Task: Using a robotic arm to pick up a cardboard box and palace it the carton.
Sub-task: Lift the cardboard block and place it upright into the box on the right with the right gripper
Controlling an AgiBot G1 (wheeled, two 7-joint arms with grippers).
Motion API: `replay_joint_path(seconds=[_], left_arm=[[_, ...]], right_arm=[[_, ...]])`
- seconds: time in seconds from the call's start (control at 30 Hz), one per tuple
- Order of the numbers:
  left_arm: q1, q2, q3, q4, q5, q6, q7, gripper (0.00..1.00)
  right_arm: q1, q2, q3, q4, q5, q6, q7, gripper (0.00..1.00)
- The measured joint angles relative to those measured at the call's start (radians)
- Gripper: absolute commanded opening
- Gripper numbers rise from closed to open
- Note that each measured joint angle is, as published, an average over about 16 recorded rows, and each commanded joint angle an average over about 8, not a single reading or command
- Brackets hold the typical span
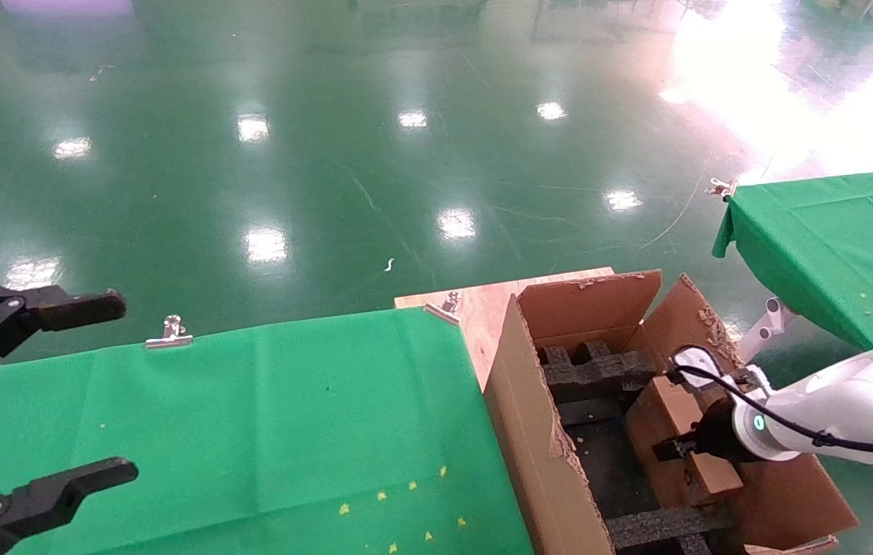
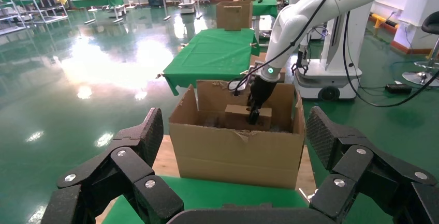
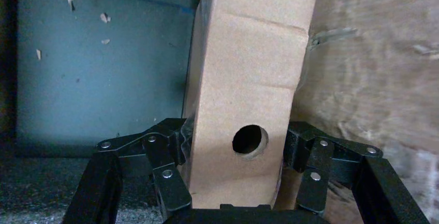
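Note:
The small box's lower edge is still above the carton's dark bottom, so it's too early for my right gripper to open, and the box would drop.
The small brown cardboard box (image 1: 675, 420) with a round hole (image 3: 249, 139) sits low inside the carton (image 1: 528, 401), against its right wall. The white robotic arm (image 1: 852, 408) reaches in from the right, and my right gripper (image 1: 686, 451) is shut on the box, one finger (image 3: 165, 149) on each side. In the left wrist view the box (image 2: 239, 116) shows just above the carton's (image 2: 238, 154) torn rim, under the right gripper (image 2: 255, 111). My left gripper (image 1: 122, 385) hangs open over the green table's left end, holding nothing.
Black foam inserts (image 1: 598, 370) line the carton's floor. The carton stands on a wooden board (image 1: 482, 308) beside the green-clothed table (image 1: 251, 416), whose cloth is held by metal clips (image 1: 169, 333). A second green table (image 1: 829, 239) stands at the right.

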Motion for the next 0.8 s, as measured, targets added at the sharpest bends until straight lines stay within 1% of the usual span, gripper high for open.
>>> replay_joint_path(seconds=[0.17, 0.2, 0.8], left_arm=[[0.0, 0.0, 0.0, 0.0, 0.0, 0.0, 0.0, 1.0], [0.0, 0.0, 0.0, 0.0, 0.0, 0.0, 0.0, 1.0], [0.0, 0.0, 0.0, 0.0, 0.0, 0.0, 0.0, 1.0]], right_arm=[[-0.01, -0.01, -0.004, -0.015, 0.008, 0.006, -0.015, 0.9], [-0.011, -0.011, -0.004, -0.016, 0.008, 0.007, -0.017, 1.0], [0.012, -0.011, 0.003, -0.017, 0.014, -0.01, -0.019, 1.0]])
